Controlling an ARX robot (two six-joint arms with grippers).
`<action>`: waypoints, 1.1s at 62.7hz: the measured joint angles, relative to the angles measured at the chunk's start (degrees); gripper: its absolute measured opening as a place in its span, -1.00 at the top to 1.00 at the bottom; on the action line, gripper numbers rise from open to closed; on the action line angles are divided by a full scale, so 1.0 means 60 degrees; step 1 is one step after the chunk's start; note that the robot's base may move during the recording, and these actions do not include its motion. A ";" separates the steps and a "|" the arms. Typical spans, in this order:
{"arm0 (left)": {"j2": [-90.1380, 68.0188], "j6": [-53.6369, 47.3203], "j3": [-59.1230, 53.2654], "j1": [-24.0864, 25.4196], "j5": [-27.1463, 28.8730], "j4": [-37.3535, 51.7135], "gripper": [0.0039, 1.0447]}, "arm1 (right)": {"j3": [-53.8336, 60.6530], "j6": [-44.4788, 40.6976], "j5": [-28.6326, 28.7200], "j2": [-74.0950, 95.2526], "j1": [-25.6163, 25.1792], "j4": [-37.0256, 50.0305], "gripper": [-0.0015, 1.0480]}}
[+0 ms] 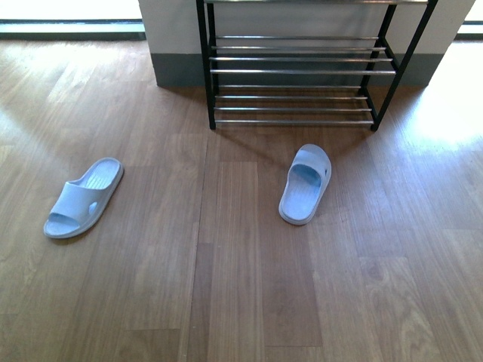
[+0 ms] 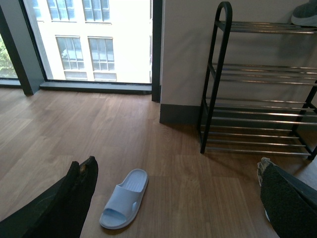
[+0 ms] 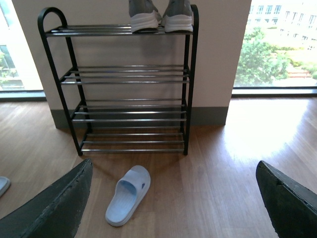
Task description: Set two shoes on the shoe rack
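Observation:
The robot's right gripper should take the pale blue slide by the side [image 1: 323, 186] of its strap, with one finger under the strap, so that it can put the slide on the shoe rack [image 1: 294, 72].
Two pale blue slides lie on the wood floor. One slide [image 1: 83, 197] is far out to the left, the other [image 1: 306, 183] just in front of the shoe rack [image 1: 294, 72]. The rack is a black frame with chrome bars, and grey sneakers [image 3: 161, 15] stand on its top tier. My left gripper [image 2: 178, 198] hangs open above the floor, with the left slide [image 2: 125, 198] between its fingers' lines of sight. My right gripper [image 3: 173, 203] is open too, the nearer slide [image 3: 128, 195] lying below it. Neither arm shows in the front view.
The rack stands against a white wall with a grey skirting [image 1: 177, 72]. Floor-to-ceiling windows [image 2: 94, 39] flank the wall on both sides. Wood floor [image 1: 241, 286] spreads around both slides.

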State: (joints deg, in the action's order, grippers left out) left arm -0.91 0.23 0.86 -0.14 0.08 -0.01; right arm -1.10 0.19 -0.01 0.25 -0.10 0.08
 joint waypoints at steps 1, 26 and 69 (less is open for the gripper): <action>0.0000 0.0004 0.0000 0.0000 0.0004 0.0000 -0.83 | 0.0000 -0.0004 0.0004 0.0000 0.0000 0.0000 -0.82; 0.0000 0.0004 0.0000 0.0000 0.0000 0.0000 -0.83 | 0.0000 -0.0004 0.0000 0.0000 0.0000 0.0000 -0.82; 0.0000 0.0004 0.0004 0.0000 0.0000 0.0000 -0.83 | 0.0000 -0.0004 0.0000 0.0000 0.0000 0.0004 -0.82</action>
State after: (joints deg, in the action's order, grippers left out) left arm -0.91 0.25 0.89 -0.14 0.08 -0.01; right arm -1.10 0.16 -0.01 0.25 -0.10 0.10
